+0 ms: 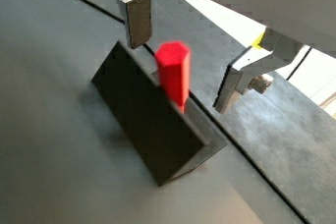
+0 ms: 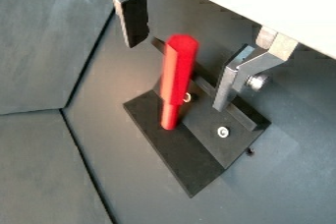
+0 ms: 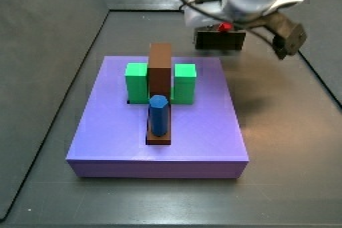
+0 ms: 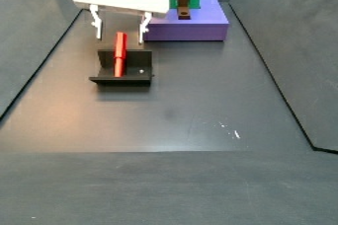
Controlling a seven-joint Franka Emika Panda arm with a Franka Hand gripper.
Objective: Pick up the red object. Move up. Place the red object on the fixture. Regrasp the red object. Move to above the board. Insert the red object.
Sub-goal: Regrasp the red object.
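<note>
I should next use my gripper to grab the red peg by its upper end (image 1: 172, 57), because the dark fixture (image 1: 141, 120) crowds the lower part of the peg.
The red object (image 1: 174, 69) is a short bright-red peg standing upright in the dark fixture (image 1: 141, 120). Both show in the other wrist view too, the red object (image 2: 175, 81) on the fixture (image 2: 199, 157), and in a side view, the red object (image 4: 121, 53) on the fixture (image 4: 123, 73). My gripper (image 1: 186, 66) (image 2: 182, 63) (image 4: 119, 29) is open just above the peg. Its fingers (image 1: 138, 27) stand either side of the peg's top and do not touch it. The lavender board (image 3: 160, 122) (image 4: 199, 24) lies apart from the fixture (image 3: 221, 40). In one side view the gripper (image 3: 247, 22) hides most of the peg.
On the board stand two green blocks (image 3: 138, 80), a long brown bar (image 3: 160, 72) and a blue upright cylinder (image 3: 158, 114). The dark floor has raised edges along its sides (image 4: 27, 81).
</note>
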